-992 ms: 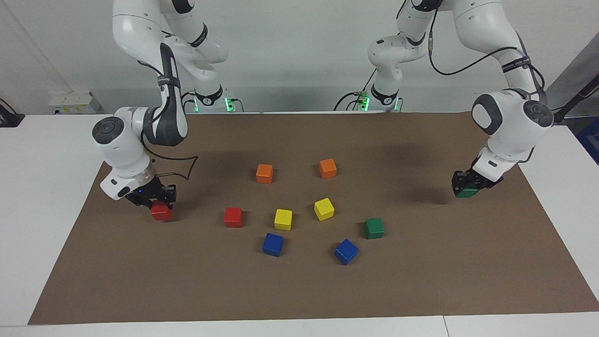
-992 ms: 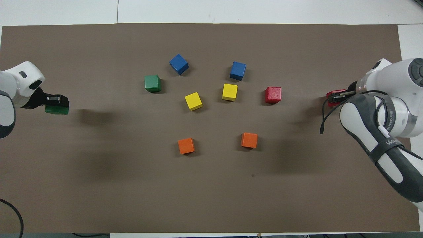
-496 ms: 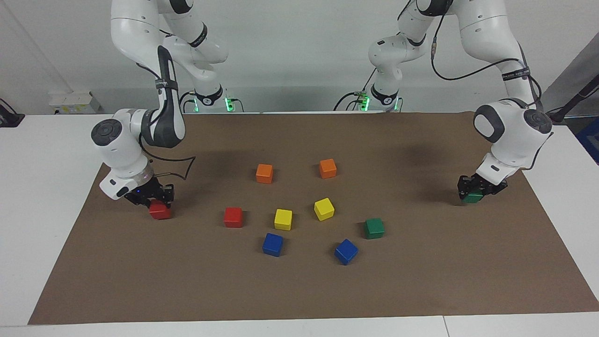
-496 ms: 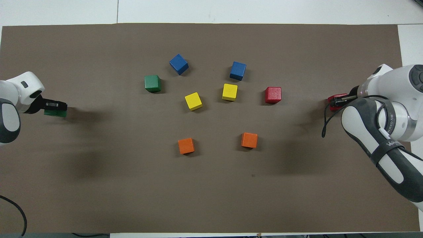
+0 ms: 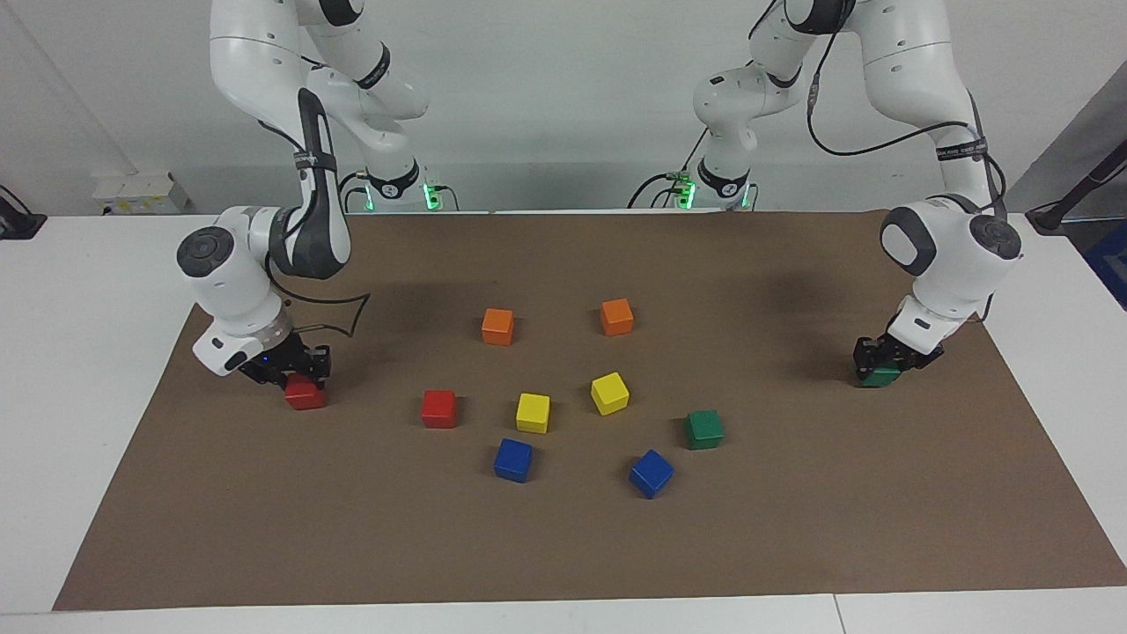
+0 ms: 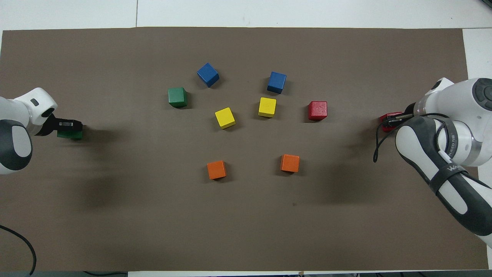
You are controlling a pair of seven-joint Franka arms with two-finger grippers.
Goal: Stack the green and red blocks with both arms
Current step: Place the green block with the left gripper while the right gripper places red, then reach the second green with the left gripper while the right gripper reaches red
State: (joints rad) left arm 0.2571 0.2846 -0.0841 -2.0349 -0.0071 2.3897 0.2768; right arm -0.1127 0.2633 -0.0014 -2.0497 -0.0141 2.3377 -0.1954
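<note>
The green block would stay standing, as its lower edge is low over the brown mat (image 5: 563, 546), so the left gripper needs to open now.
My left gripper (image 5: 880, 361) is shut on a dark green block (image 5: 880, 377) that sits low on the brown mat (image 5: 563, 546) at the left arm's end; both show in the overhead view, the gripper (image 6: 68, 125) over the block (image 6: 70, 134). My right gripper (image 5: 295, 370) is shut on a red block (image 5: 305, 394) on the mat at the right arm's end, also seen from overhead (image 6: 387, 117). A second red block (image 5: 438, 409) and a second green block (image 5: 704, 429) lie free near the middle.
Two yellow blocks (image 5: 533, 412) (image 5: 609, 393), two blue blocks (image 5: 512, 460) (image 5: 651, 473) and two orange blocks (image 5: 497, 326) (image 5: 616, 316) are scattered around the mat's middle, between the two grippers.
My left gripper has lowered the green block onto the mat and shifted slightly toward the middle. My right gripper with the red block has barely moved.
</note>
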